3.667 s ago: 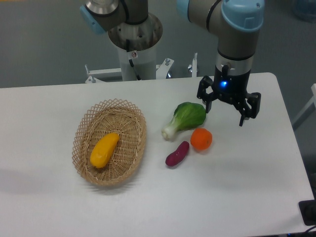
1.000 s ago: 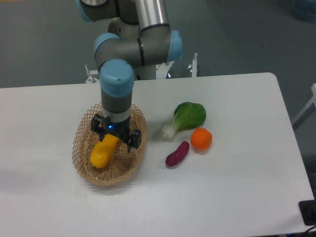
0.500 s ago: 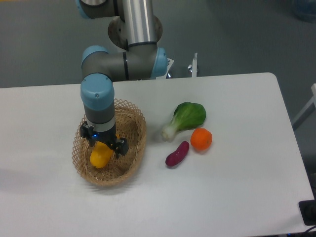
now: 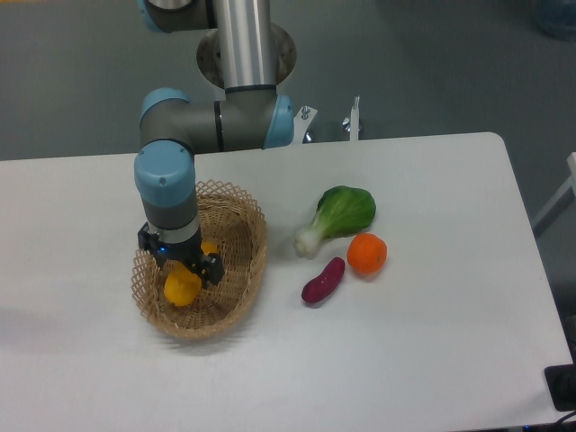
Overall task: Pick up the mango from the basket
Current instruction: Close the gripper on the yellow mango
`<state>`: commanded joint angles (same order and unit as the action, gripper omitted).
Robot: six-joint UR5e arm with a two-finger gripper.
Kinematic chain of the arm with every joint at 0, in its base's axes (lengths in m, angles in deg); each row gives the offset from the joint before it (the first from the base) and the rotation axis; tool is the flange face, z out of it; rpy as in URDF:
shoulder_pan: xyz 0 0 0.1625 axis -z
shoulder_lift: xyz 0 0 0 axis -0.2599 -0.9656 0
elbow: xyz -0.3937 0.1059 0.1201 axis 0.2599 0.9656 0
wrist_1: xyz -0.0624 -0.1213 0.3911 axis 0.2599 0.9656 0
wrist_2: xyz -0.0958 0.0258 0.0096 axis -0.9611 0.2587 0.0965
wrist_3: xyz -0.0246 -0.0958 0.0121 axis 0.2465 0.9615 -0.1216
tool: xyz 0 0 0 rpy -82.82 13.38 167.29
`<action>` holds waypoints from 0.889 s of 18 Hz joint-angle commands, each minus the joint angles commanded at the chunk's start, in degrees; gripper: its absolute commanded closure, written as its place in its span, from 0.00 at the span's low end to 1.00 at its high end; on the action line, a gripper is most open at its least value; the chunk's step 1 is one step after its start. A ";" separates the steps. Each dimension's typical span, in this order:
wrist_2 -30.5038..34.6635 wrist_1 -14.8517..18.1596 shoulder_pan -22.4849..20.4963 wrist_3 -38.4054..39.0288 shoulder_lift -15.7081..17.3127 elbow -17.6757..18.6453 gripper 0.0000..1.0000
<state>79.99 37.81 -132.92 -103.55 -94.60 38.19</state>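
I need to grab the yellow-orange mango by its middle (image 4: pixel 188 276) with my gripper next. Then I can pick it from the tan wicker basket (image 4: pixel 243 270).
The yellow-orange mango (image 4: pixel 183 286) lies in the tan wicker basket (image 4: pixel 243 270) at the left of the table. My gripper (image 4: pixel 179 257) points straight down over the middle of the mango, low inside the basket. Its fingers (image 4: pixel 214 268) stand apart on either side of the fruit, so it is open. The gripper body hides the mango's middle; its lower end and a bit of its upper end show.
To the right of the basket lie a green bok choy (image 4: pixel 340 214), a round orange (image 4: pixel 367 254) and a small purple sweet potato (image 4: pixel 323 280). The arm's base (image 4: pixel 247 54) stands behind the basket at the table's far edge.
The gripper has travelled from above the orange at the right to the basket, then shifted left and down over the mango. The mango has not moved.
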 joint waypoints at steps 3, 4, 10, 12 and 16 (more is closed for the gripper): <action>0.09 -0.09 0.09 0.26 -0.70 0.00 0.00; 0.26 -0.09 0.09 0.26 -0.79 -0.09 0.00; 0.44 -0.88 0.09 2.28 -1.23 -0.18 0.25; 1.05 -0.88 0.09 2.37 -1.23 -0.18 0.37; 1.40 -0.97 0.09 2.29 -1.06 -0.26 0.46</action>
<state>81.40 36.85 -132.84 -101.26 -95.65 37.92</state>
